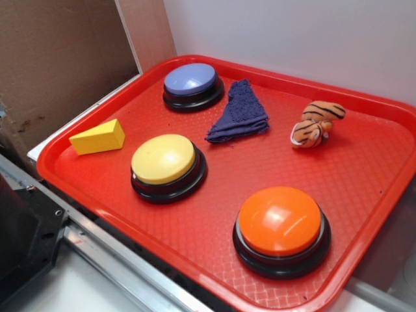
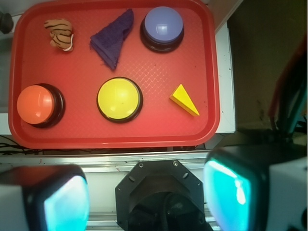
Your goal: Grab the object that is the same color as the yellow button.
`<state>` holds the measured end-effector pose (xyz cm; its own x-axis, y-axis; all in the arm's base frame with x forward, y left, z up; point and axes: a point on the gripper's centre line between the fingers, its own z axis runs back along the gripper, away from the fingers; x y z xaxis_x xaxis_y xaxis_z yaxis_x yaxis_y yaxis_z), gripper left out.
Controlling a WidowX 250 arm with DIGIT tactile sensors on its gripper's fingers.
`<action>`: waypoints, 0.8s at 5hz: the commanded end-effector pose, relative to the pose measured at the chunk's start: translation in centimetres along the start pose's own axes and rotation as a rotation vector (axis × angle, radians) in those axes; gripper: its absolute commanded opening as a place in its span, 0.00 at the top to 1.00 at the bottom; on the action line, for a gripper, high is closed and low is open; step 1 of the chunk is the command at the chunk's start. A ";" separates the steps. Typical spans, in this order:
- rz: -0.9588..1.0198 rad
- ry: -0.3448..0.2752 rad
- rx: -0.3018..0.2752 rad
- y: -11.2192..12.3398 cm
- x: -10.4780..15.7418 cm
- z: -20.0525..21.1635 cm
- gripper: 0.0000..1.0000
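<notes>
My gripper is going to pick up the small yellow wedge block (image 1: 99, 137) next, holding it by its long tapering sides, because it matches the yellow button (image 1: 164, 159).
The object, a small yellow wedge block (image 1: 99, 137) (image 2: 185, 100), lies on the red tray (image 1: 214, 195) (image 2: 159, 134) near its left edge in the exterior view. Just right of it there sits the yellow button (image 1: 164, 159) (image 2: 119, 98) on its black base. In the wrist view my gripper (image 2: 149, 195) hangs high over the robot's black base, outside the tray's near rim. It is open, its two teal pads (image 2: 65, 204) wide apart with nothing between them. The gripper does not show in the exterior view.
On the tray also stand an orange button (image 1: 281, 224) (image 2: 37, 104) and a blue-purple button (image 1: 190, 81) (image 2: 163, 26). A folded dark-blue cloth (image 1: 239, 114) (image 2: 113, 37) and a small toy tiger (image 1: 316, 123) (image 2: 60, 33) lie at the back. A brown cardboard wall (image 1: 58, 58) stands left.
</notes>
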<state>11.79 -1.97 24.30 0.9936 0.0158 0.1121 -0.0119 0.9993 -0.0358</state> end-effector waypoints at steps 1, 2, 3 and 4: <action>0.000 0.000 0.000 0.0 0.0 0.0 0.00; -0.011 0.009 0.022 1.0 0.7 -0.8 0.00; -0.066 0.029 0.054 2.0 1.7 -2.6 0.00; -0.138 0.060 0.040 3.0 2.5 -5.0 0.00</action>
<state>14.64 0.84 18.95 0.9918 -0.1255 0.0226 0.1252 0.9920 0.0133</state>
